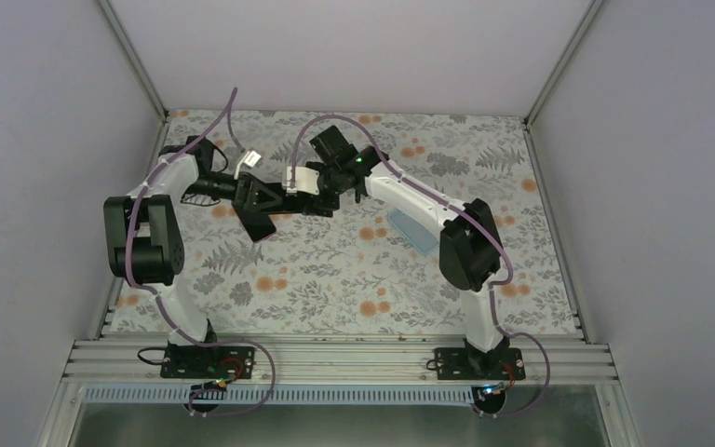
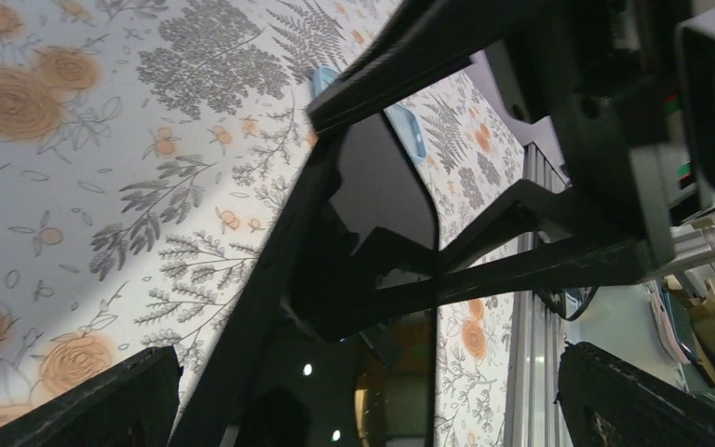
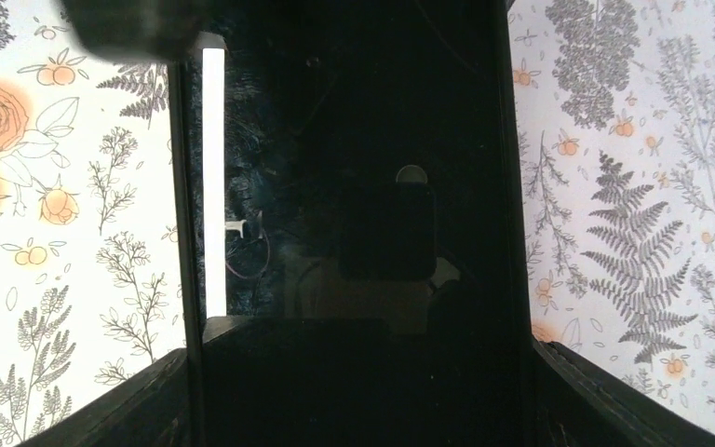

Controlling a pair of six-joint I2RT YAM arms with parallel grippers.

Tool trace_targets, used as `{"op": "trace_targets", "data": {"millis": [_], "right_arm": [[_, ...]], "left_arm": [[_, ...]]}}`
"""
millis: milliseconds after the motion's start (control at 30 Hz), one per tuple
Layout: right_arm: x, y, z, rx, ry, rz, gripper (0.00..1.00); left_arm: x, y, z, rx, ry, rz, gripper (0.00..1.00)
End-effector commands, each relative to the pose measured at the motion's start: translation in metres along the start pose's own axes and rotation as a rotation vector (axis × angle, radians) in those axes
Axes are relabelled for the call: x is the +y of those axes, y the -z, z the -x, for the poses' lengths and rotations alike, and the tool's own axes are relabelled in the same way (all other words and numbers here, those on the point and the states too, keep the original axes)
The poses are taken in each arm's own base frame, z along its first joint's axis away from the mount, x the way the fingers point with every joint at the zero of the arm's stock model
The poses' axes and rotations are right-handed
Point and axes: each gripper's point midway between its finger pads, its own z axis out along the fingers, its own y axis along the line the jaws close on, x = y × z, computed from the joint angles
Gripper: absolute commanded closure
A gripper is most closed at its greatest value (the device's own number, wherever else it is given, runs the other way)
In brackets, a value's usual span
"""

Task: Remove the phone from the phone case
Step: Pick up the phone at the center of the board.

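The black phone has its loose end (image 1: 277, 198) (image 2: 328, 396) slanted between the open fingers of my left gripper. My left gripper should close now, as it would hold the phone.
The black phone (image 1: 263, 227) is held in the air above the flowered table, out of its case. The light blue phone case (image 1: 411, 232) lies empty on the table to the right, beside the right arm; it shows behind the phone in the left wrist view (image 2: 412, 130). My right gripper (image 1: 315, 197) is shut on the phone (image 3: 354, 186), with a finger on each long edge (image 3: 358, 396). My left gripper (image 1: 275, 199) is open; its fingers (image 2: 84, 400) stand wide on either side of the phone (image 2: 382, 186) without touching it.
The two grippers meet at the back middle of the table (image 1: 335, 279). White walls and metal posts close in the back and sides. An aluminium rail (image 1: 335, 358) runs along the near edge.
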Motion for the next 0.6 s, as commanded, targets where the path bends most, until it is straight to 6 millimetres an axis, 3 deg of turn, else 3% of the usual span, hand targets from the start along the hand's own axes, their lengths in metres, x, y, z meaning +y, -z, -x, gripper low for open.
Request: {"op": "trace_targets", "data": {"millis": [0, 400, 567], "right_arm": [[-0.021, 0.005, 0.018, -0.06, 0.0, -0.049, 0.48], [-0.031, 0.003, 0.016, -0.058, -0.01, -0.08, 0.5], [-0.037, 0.008, 0.019, -0.063, -0.005, -0.103, 0.51]], "left_arm": [[-0.01, -0.005, 0.007, -0.012, -0.029, -0.034, 0.01], [-0.016, -0.015, 0.0, 0.028, -0.019, -0.08, 0.42], [-0.018, -0.019, 0.003, 0.042, -0.025, -0.09, 0.71]]}}
